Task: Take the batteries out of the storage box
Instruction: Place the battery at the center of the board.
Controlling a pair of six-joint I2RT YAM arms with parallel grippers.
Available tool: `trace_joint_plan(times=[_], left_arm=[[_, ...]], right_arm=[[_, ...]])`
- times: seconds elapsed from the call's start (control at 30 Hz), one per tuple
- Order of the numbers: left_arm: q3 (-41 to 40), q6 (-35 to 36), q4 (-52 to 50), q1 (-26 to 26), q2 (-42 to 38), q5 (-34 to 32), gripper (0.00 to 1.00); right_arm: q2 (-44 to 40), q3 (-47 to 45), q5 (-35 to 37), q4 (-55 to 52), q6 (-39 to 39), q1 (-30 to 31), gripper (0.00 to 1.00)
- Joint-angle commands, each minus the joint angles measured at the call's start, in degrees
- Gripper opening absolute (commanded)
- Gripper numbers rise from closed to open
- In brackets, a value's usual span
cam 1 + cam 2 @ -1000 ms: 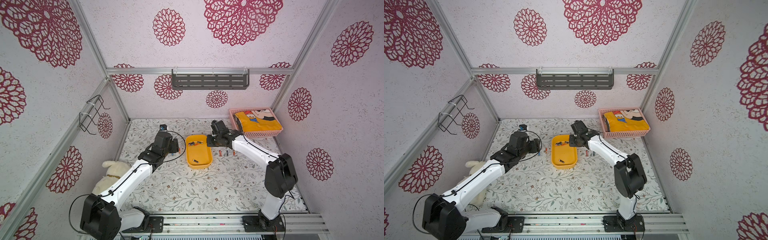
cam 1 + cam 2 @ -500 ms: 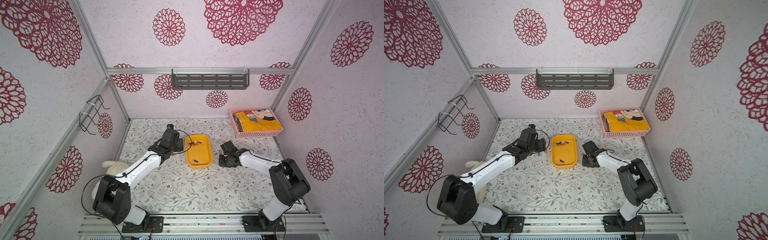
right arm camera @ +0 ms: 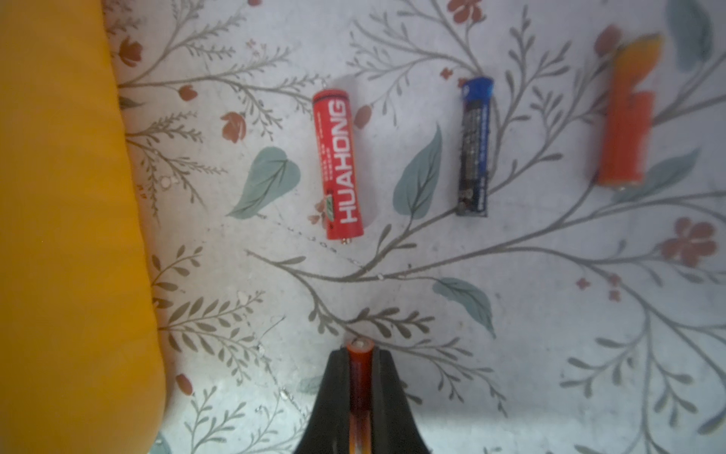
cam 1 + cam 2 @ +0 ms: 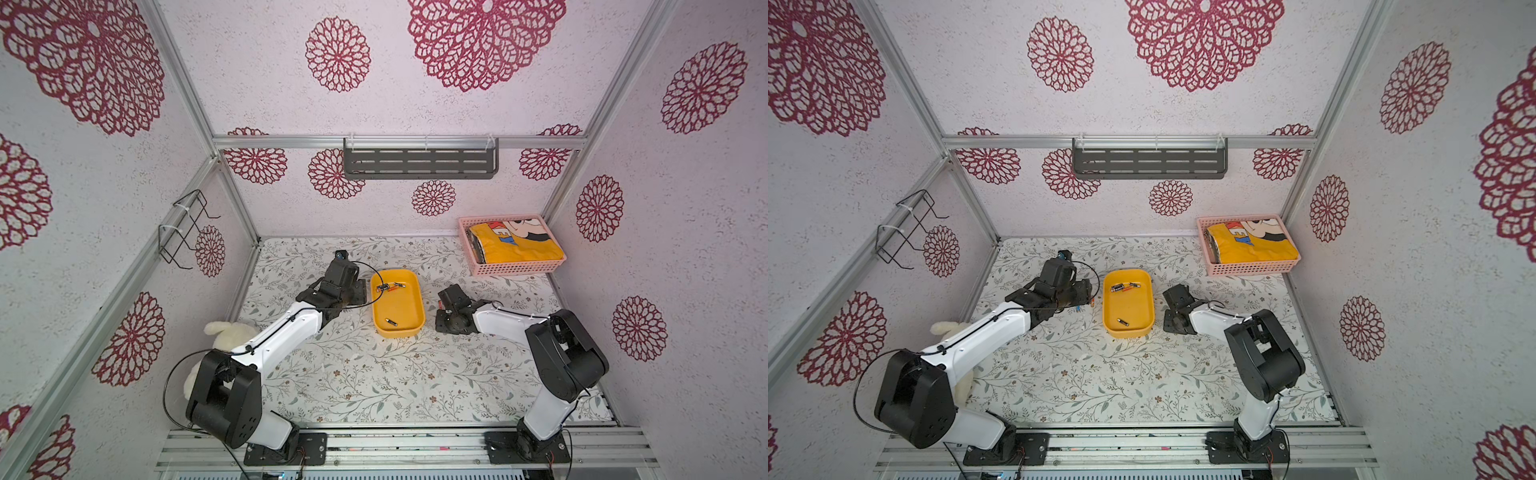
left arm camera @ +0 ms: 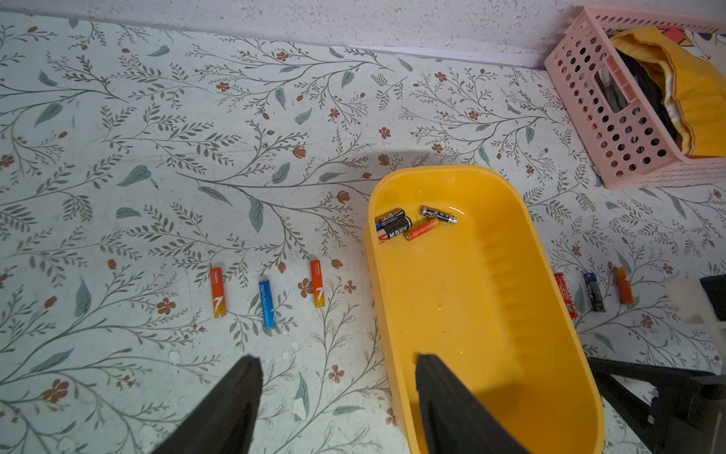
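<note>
The orange battery's tip (image 3: 360, 347) touches the tabletop beside the storage box. The battery would stay there if released, so my right gripper will open.
The yellow storage box (image 4: 405, 309) (image 5: 491, 314) stands mid-table. Several batteries (image 5: 408, 226) lie clustered at its far end, and one more (image 4: 390, 321) lies near its front. Three batteries (image 5: 267, 304) lie in a row on the table to the box's left. Three others, red (image 3: 341, 169), dark blue (image 3: 475, 145) and orange (image 3: 624, 129), lie in a row to its right. My left gripper (image 5: 338, 358) is open above the table just left of the box. My right gripper (image 3: 359, 353) hangs low over the table right of the box, shut on an orange battery.
A pink lattice basket (image 4: 515, 268) with yellow cloth sits at the back right corner. A white plush toy (image 4: 224, 332) lies by the left wall behind my left arm. A grey shelf (image 4: 419, 164) hangs on the back wall, a wire rack (image 4: 183, 232) on the left wall.
My right gripper has moved from the box's far end to the table at the box's right, near the row of three batteries. My left gripper has closed in on the box's left wall.
</note>
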Motion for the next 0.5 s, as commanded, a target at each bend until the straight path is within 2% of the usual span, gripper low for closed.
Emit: trace_joint_plan(times=[0.0,0.07,0.13,0.2,0.33,0.47], left_arm=[[1.0,2.1,-1.5,-0.1,0.2,-0.6,0.67],[1.2,2.4,-1.6,-0.2,0.2,-0.6,0.67],[1.6,3.1,-1.5,-0.1,0.2,0.2,0.67],[2.5,4.7,-1.4,-0.1,0.2,1.8,0.67],[4.7,8.1,-1.1,-0.1,0.6,3.8,0.66],[11.2,11.1,-4.8,-0.1,3.8,3.9,0.65]], right_arm=[[0.2,-0.7,2.0,0.4,0.3,0.0,0.00],[0.4,-0.7,1.8,0.5,0.3,0.0,0.01],[0.4,-0.6,1.6,0.5,0.5,0.0,0.12],[0.2,0.1,0.7,-0.1,0.5,0.0,0.18],[-1.9,2.6,0.0,-2.3,-0.3,-0.2,0.25],[-5.5,5.1,-0.1,-4.2,-1.5,-1.0,0.29]])
